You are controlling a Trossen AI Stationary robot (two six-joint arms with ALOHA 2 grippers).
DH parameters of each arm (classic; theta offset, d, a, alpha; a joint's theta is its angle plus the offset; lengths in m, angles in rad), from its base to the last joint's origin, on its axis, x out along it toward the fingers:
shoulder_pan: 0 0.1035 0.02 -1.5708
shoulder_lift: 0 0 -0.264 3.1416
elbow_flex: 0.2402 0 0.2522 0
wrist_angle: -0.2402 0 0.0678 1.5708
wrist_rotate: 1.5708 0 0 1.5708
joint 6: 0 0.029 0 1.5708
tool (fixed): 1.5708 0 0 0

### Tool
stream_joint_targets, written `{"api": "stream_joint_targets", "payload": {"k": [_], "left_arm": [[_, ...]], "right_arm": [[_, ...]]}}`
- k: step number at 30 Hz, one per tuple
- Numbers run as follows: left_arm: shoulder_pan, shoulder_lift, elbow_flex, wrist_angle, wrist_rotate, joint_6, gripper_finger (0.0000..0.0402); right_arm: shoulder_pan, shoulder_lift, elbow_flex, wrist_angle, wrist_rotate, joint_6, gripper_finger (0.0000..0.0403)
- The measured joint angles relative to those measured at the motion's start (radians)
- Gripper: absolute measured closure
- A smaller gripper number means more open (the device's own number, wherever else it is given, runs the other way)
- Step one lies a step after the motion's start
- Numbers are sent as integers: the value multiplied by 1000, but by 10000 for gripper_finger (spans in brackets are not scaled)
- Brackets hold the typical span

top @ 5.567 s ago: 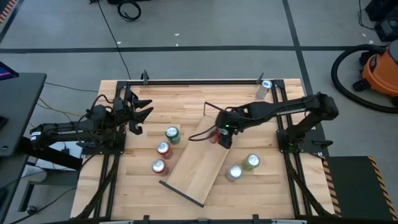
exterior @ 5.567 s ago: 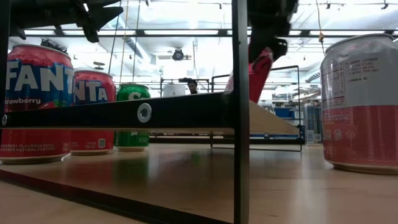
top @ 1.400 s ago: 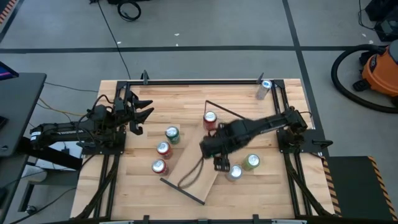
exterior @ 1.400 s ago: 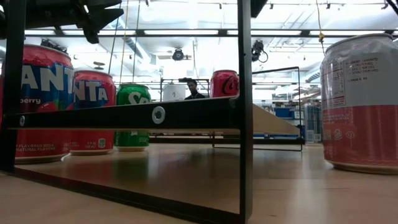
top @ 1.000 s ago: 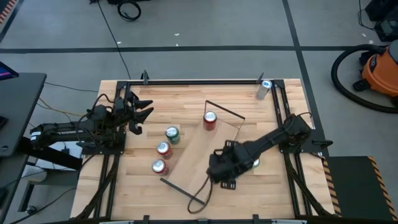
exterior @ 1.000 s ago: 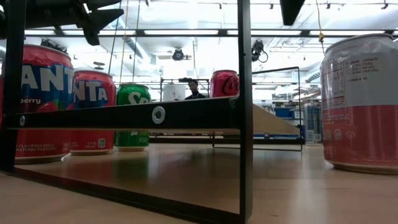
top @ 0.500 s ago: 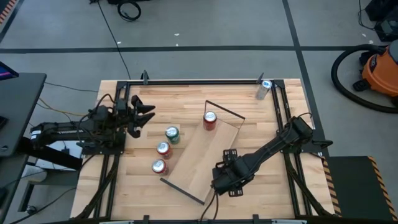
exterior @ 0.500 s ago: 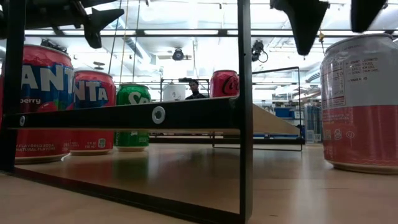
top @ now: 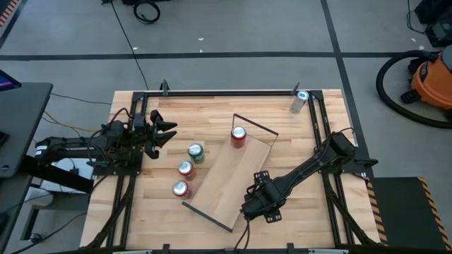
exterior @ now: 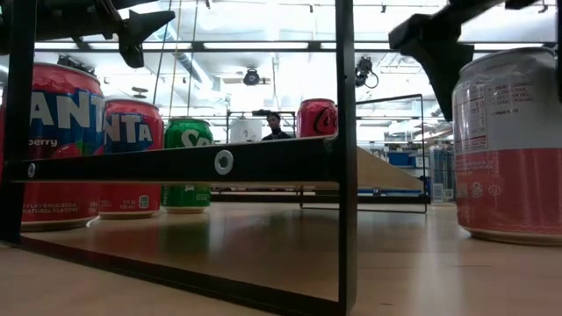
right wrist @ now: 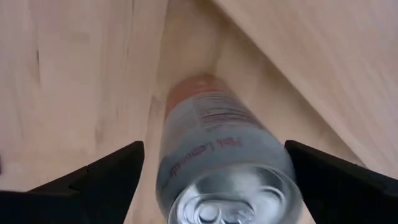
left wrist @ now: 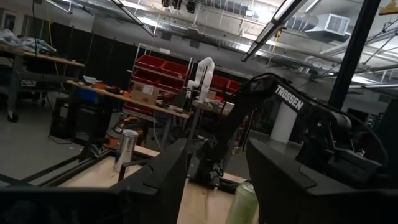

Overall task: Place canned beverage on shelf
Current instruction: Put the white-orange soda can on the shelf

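Note:
My right gripper is going to grab the silver-and-pink can by its printed sides next, and then it can place the can upright on the shelf (top: 227,178).
The shelf (top: 227,178) is a long light-wood board with a black wire frame, lying slantwise at mid-table. A red can (top: 238,135) stands on its far end. A silver-and-pink can (right wrist: 221,149) stands upright on the tabletop by the shelf's near right side, and it looms large in the low view (exterior: 509,149). My right gripper (right wrist: 214,146) is open over it, pointing down, with one finger on either side and a gap to each. The gripper hides the can in the high view (top: 258,201). My left gripper (top: 164,130) is open and empty in the air at the far left.
A green can (top: 195,152) and two red cans (top: 185,168) (top: 180,188) stand on the table left of the shelf. A silver can (top: 301,100) stands at the far right corner. The shelf's black frame (exterior: 342,158) rises close to the low camera.
My right gripper has gone toward the table's near edge and down. It now hangs open over the silver-and-pink can, with its fingers coming down beside the can's top. The red can on the shelf's far end and the other cans have stayed still.

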Motion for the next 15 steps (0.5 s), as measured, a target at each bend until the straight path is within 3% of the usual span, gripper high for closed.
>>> {"api": "stream_joint_targets", "payload": {"k": [15], "left_arm": [[0,0,0,-2,-1,1,225]], "right_arm": [[-38,-3,-165,162,-90,-168,38]]}}
